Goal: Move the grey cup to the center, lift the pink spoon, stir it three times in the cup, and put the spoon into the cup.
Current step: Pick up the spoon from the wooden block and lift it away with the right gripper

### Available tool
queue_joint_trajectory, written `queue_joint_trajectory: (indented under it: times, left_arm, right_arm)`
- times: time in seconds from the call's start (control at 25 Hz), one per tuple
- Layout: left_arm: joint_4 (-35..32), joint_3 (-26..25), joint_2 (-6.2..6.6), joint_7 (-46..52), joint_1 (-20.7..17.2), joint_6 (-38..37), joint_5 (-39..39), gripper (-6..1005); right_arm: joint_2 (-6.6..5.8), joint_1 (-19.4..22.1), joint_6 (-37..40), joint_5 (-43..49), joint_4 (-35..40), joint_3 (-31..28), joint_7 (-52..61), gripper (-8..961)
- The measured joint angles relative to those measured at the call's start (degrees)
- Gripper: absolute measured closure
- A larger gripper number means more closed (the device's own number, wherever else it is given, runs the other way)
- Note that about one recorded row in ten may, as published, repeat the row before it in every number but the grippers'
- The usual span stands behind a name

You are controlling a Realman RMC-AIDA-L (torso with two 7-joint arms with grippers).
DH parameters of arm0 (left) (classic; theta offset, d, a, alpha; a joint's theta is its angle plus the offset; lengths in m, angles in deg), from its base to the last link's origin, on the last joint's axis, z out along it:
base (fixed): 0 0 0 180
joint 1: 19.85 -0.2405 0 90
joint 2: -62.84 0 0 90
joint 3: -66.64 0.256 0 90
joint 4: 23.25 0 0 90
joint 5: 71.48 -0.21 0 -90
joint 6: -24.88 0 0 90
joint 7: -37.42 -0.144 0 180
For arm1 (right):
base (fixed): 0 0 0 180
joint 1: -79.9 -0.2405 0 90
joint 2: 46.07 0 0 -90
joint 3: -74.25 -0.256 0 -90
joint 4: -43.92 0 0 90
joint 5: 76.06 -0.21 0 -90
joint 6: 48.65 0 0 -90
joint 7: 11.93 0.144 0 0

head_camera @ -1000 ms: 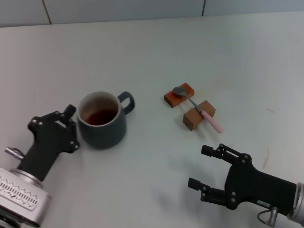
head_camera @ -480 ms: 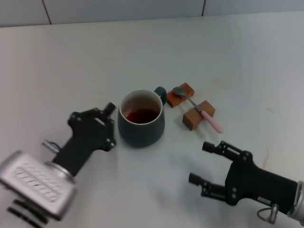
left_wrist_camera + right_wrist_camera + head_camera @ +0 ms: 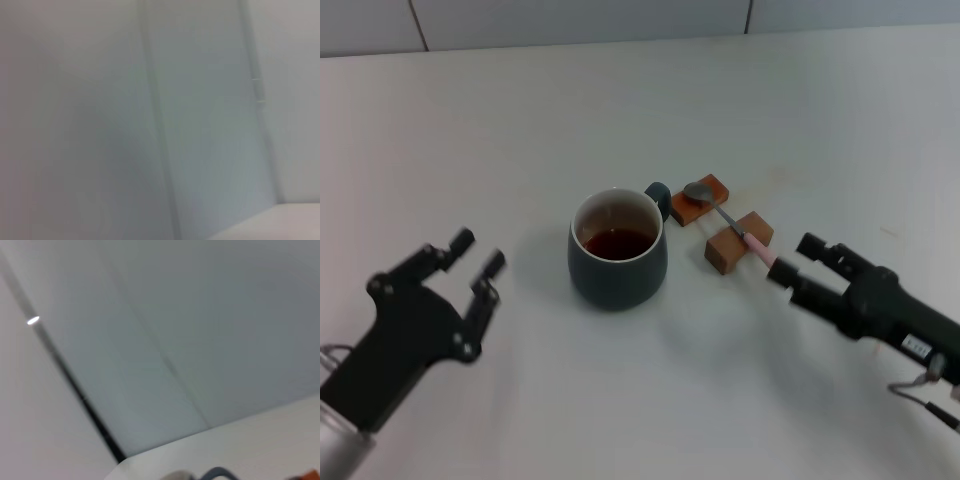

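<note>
The fingers of my right gripper are only at the near end of the handle in the head view, so they need to move down about 4 cm before they close on the pink handle [image 3: 757, 248].
The grey cup [image 3: 618, 274] stands upright mid-table with dark reddish liquid inside and its handle toward the far right. The pink spoon [image 3: 756, 247] lies across two brown blocks just right of the cup, with its metal bowl on the far block. My right gripper [image 3: 796, 260] is open, low over the table, its fingertips at the near end of the pink handle; I cannot tell if they touch it. My left gripper [image 3: 477, 252] is open and empty, left of the cup and apart from it. The cup's rim [image 3: 175, 475] shows at the edge of the right wrist view.
The two brown wooden blocks, far [image 3: 699, 201] and near [image 3: 738, 241], sit close to the cup's right side. The white table [image 3: 650, 100] ends at a tiled wall at the back. The left wrist view shows only the wall and a bit of the table.
The cup was slid from the left to mid-table, then my left gripper let go and drew back to the left. My right gripper moved up from the front to the spoon's handle end.
</note>
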Motion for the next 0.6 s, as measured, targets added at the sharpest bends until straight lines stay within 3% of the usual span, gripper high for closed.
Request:
queue_joint_trajectory:
  times: [0.08,0.28,0.6]
  left_arm:
    - [-1.7,2.6,0.0,-0.1,-0.4,-2.5,-0.8,735]
    - [-3.7,5.4,0.02,0.3,-1.1,-3.9,-1.2,561]
    - [-3.8,8.8,-0.07,0.4,-0.9,-3.3,-1.6,328]
  right_arm:
    - [-0.04,-0.8,-3.7,0.0,0.5,-1.4,9.4,123]
    - [-0.1,-1.7,-7.5,0.2,1.3,-0.9,17.6,125]
    - [-0.12,-2.4,-11.2,1.0,0.9,-0.6,19.7,140]
